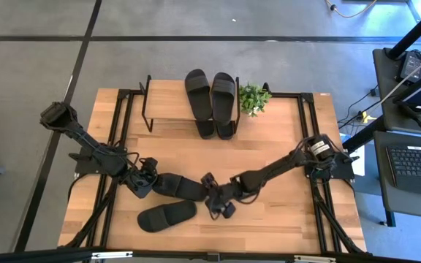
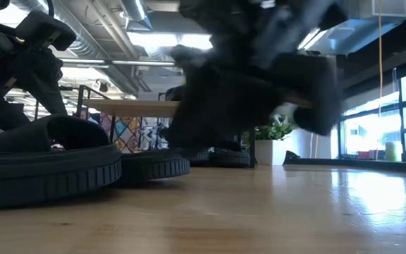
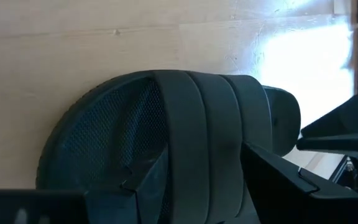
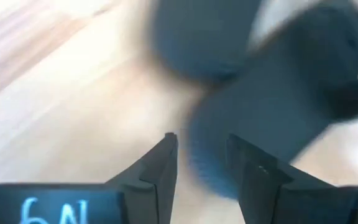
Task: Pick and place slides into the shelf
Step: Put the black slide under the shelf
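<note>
My right gripper should lower about 3 cm to the slide's heel rim [image 4: 207, 168] first and then close on it, because my fingers stop short of the heel rim and would miss it if I closed now.
Two black slides [image 1: 198, 98] [image 1: 224, 95] lie side by side on the shelf [image 1: 168, 102], the near ends of another pair on the table under it jutting out past its front edge. A fifth slide [image 1: 167, 216] lies sole down near the table's front edge. A sixth slide [image 1: 181, 188] lies mid-table, with my left gripper [image 1: 146, 183] shut on it at its left end. My right gripper [image 1: 221, 203] hovers by that slide's right end, open, with nothing between its fingers [image 4: 166, 162]. The low view shows it only as a dark blur [image 2: 259, 77]. My left gripper pinches the slide's wide strap band [image 3: 197, 124] between its two fingers, one finger [image 3: 145, 186] on each edge of the band. It comes slanting down from the table's left. The sole seems to rest on the table [image 2: 154, 169]; I cannot tell whether it is lifted.
A small potted plant [image 1: 253, 97] stands just right of the shelf. Black frame rails [image 1: 309, 146] run along the table's left and right sides. Bare wood [image 1: 283, 219] lies at the near right.
</note>
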Motion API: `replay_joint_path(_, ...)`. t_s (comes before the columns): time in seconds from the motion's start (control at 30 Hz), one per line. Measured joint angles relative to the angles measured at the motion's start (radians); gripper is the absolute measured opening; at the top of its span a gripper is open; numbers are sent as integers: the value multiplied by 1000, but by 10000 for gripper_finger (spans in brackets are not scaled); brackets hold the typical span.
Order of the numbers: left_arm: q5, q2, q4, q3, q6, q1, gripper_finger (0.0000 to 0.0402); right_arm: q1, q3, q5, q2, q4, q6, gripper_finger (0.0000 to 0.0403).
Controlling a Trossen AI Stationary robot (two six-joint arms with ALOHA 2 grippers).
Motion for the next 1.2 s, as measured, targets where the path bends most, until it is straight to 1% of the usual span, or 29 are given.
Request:
replay_joint_path(0.1,0,0,0,0,0,0,193,44,0,0,0,-45,-43,138)
replay_joint_path(0.2,0,0,0,0,0,0,193,64,0,12,6,-20,-45,138)
replay_joint_path(0.33,0,0,0,0,1,0,193,50,0,168,13,11,-50,138)
replay_joint_path(0.37,0,0,0,0,1,0,193,44,0,191,14,5,-51,138)
replay_joint_path(0.5,6,0,1,0,2,0,193,32,0,183,26,2,-58,138)
replay_joint_path(0.57,19,0,1,0,2,0,193,36,-2,177,29,-11,-88,138)
replay_joint_path(0.63,25,0,2,0,2,0,193,43,-1,169,34,2,-121,138)
replay_joint_path(0.87,26,0,2,0,2,0,193,48,-1,166,68,47,-126,138)
replay_joint_path(0.93,27,0,5,0,2,0,193,47,0,187,87,60,-153,138)
replay_joint_path(1.07,28,-1,6,0,2,0,193,50,1,274,117,104,-177,138)
replay_joint_path(1.2,28,-1,5,0,2,0,193,51,3,307,127,114,-175,137)
